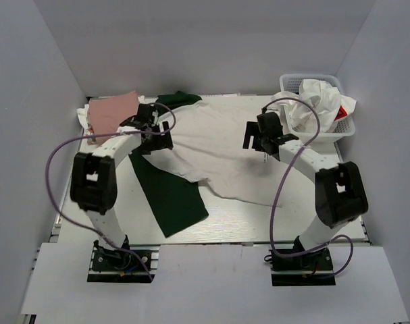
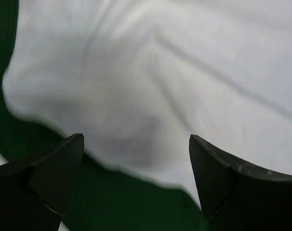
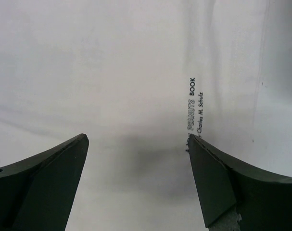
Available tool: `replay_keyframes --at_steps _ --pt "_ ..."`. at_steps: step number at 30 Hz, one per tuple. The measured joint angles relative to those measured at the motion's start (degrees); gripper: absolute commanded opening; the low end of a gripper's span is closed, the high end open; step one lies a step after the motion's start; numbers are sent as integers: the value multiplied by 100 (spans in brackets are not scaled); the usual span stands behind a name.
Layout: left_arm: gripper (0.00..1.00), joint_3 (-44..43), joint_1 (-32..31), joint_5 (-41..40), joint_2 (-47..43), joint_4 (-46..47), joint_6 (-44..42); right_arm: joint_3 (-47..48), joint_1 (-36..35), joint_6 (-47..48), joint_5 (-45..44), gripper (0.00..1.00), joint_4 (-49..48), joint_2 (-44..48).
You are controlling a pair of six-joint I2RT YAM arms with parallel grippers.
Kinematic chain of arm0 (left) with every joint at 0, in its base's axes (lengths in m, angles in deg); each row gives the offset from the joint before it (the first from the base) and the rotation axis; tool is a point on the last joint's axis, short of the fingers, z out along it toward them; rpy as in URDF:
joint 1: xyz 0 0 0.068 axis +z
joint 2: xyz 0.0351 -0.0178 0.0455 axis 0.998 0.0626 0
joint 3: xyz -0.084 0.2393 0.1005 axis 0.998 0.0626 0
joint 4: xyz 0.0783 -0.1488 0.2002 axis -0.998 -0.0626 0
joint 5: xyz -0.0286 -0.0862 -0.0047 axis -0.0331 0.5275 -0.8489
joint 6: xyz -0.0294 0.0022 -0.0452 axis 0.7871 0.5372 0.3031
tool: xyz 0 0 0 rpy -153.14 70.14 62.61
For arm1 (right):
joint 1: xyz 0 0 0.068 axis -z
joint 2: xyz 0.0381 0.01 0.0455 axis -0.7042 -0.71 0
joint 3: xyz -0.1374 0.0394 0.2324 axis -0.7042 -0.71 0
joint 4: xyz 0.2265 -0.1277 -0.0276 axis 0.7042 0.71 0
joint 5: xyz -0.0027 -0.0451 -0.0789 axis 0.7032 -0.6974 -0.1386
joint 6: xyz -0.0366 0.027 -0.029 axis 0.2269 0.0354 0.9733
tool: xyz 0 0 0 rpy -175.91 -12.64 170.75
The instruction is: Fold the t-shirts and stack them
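Note:
The robot's left hand should grab the front green sleeve at its outer end (image 1: pixel 184 222) next. Then it can fold the sleeve back over the white t-shirt.
A white t-shirt with dark green sleeves (image 1: pixel 215 152) lies spread across the middle of the table, one green sleeve (image 1: pixel 169 196) reaching toward the front. My left gripper (image 1: pixel 152 131) hovers open over its left edge, where white cloth (image 2: pixel 150 86) meets green (image 2: pixel 121 202). Over the shirt's right side my right gripper (image 1: pixel 264 140) is open too, with plain white cloth (image 3: pixel 112 96) and small black lettering (image 3: pixel 195 108) beneath it. A pink t-shirt (image 1: pixel 113 111) lies folded at the back left. Crumpled white t-shirts (image 1: pixel 319 101), one with a red mark, fill the basket.
A white plastic mesh basket (image 1: pixel 346 128) stands at the back right corner. Grey walls close in the table on the left, back and right. Purple cables loop off both arms.

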Motion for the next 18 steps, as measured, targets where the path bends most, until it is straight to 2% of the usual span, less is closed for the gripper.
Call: replay_keyframes --at_steps 5,9,13,18 --pt "100 1646 -70 42 -2070 -361 885 -675 -149 -337 22 90 -133 1143" --pt "100 3239 -162 431 -3458 -680 1469 -1449 -184 -881 57 90 85 1775" --pt "97 4242 -431 1067 -4111 -1058 1746 -2133 -153 -1388 -4 90 463 2262" --pt "91 5154 -859 1858 -4374 -994 2100 -2463 -103 -1716 -339 90 986 2741"
